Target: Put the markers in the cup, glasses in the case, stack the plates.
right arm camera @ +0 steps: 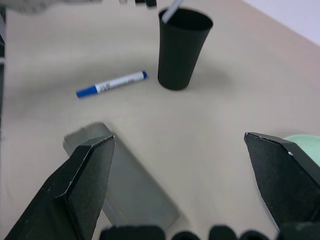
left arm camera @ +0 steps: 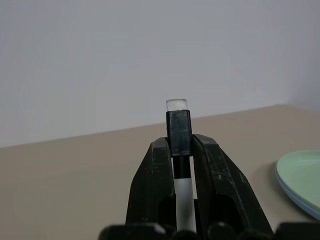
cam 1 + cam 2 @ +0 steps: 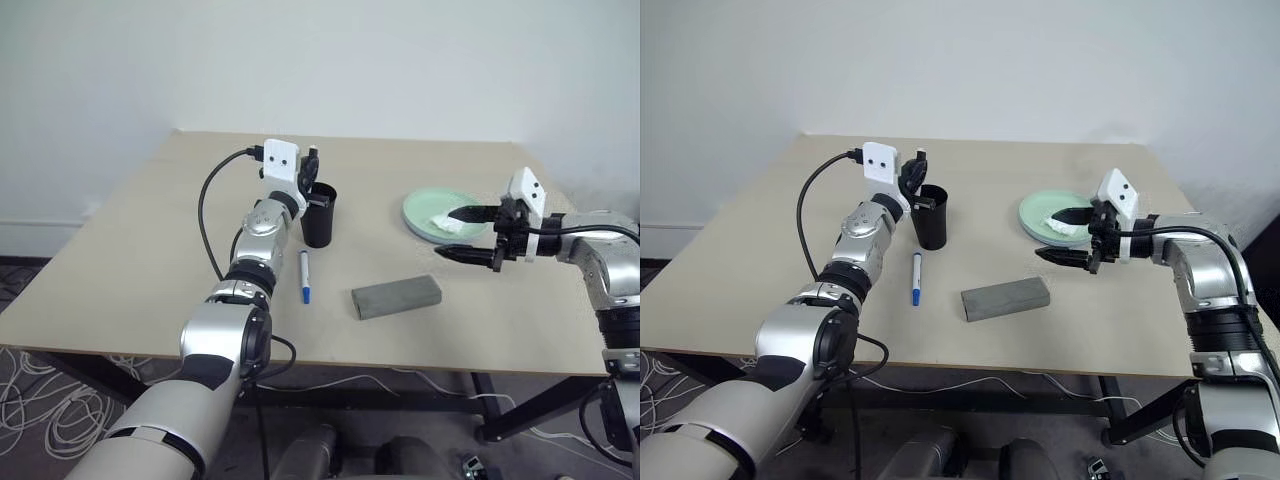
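Observation:
The black-capped marker's lower end dips inside the opening of the black cup (image 3: 319, 215). The marker would rest in the cup, so my left gripper opens now.
My left gripper (image 2: 179, 142) is shut on the black-capped marker (image 2: 179, 131), holding it upright just below the cap. The marker's lower end (image 1: 172, 10) dips into the mouth of the black cup (image 3: 319, 215). The blue-capped marker (image 3: 305, 277) lies on the table in front of the cup. The grey case (image 3: 396, 297) lies flat near the front edge. The light green plate (image 3: 425, 205) sits at the right, with a light blue edge (image 2: 295, 197) showing beneath it. My right gripper (image 3: 446, 233) hangs open and empty over the plate's near rim. The glasses are out of view.
A crumpled white tissue (image 3: 445, 223) lies on the green plate. A black cable (image 3: 205, 205) loops from my left wrist over the beige table (image 3: 130, 270). The table's left half is bare, and a white wall stands behind it.

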You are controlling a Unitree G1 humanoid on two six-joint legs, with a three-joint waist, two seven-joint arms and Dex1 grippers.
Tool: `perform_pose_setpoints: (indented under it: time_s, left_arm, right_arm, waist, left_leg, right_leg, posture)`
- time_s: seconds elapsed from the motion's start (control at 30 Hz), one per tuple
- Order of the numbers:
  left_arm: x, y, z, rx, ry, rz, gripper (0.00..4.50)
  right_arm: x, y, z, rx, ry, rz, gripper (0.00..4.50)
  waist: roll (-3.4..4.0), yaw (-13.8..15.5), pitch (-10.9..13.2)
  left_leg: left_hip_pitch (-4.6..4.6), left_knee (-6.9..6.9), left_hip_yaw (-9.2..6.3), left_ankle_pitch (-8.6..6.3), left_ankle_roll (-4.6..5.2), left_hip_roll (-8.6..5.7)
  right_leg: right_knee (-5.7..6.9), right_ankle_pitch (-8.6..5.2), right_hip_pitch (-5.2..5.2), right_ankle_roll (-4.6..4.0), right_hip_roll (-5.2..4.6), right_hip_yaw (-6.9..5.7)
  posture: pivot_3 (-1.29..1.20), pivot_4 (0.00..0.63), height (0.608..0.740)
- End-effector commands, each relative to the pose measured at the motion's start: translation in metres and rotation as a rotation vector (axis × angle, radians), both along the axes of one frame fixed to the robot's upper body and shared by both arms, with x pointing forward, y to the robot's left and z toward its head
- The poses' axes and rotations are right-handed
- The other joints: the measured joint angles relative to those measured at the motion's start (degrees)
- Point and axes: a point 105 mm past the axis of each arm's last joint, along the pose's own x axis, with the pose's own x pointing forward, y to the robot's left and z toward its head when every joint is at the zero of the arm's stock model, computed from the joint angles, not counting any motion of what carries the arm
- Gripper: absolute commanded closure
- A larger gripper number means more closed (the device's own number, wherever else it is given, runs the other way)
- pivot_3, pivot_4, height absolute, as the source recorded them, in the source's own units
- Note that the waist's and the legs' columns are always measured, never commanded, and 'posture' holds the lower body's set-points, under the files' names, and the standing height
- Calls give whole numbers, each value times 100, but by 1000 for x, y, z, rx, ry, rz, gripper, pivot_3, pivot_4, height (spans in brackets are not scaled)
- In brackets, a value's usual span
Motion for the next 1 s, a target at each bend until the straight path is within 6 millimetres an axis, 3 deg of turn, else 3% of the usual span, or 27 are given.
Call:
perform_pose_setpoints:
  time_s: [0.03,0.2,0.43,0.57,0.67,0.77,0.9,1.0]
  left_arm:
    - [0,-1,12,13,-45,-3,4019]
    - [0,-3,13,9,-45,-7,2449]
    - [0,-8,19,-7,-61,-34,2449]
    - [-4,-25,31,-6,-68,-148,2449]
    - [-20,-58,26,14,56,-430,2449]
    - [-47,-71,18,119,160,-611,2449]
    - [-71,-68,-1,279,320,-648,2449]
    - [-80,-54,-21,397,451,-576,2449]
  right_arm:
    - [-2,1,33,46,-108,22,0]
    - [-2,2,32,42,-118,25,0]
    - [-1,2,31,32,-118,19,0]
    - [0,2,29,23,-114,14,0]
    - [0,1,28,20,-111,13,0]
    - [0,2,27,17,-109,12,0]
    - [2,2,27,14,-108,11,0]
    - [2,3,26,10,-105,12,0]
  waist:
    - [0,1,0]
    - [0,1,0]
    - [0,1,0]
    - [0,1,0]
    - [0,0,0]
    - [2,-44,-1]
    - [3,-153,-1]
    - [4,-190,-1]
  left_leg:
    - [0,0,0,0,0,0]
    - [0,0,0,0,0,0]
    - [0,0,0,0,0,0]
    - [0,0,1,0,0,0]
    - [-2,0,0,0,0,0]
    - [-4,0,2,0,0,0]
    - [-1,-7,-1,0,1,0]
    - [1,-12,-7,0,0,1]
  right_leg:
    - [0,0,-1,0,0,0]
    - [0,0,0,0,0,0]
    - [0,0,0,0,-1,0]
    - [0,0,0,0,-1,0]
    - [0,0,0,0,-2,-2]
    - [-1,0,1,-2,-3,0]
    - [0,8,-2,-19,7,13]
    - [4,5,-13,-14,10,14]
  posture:
    - [0,0,727]
    - [0,0,727]
    - [0,0,727]
    - [0,0,727]
    - [0,0,727]
    - [0,0,727]
    - [0,0,727]
    - [0,0,727]
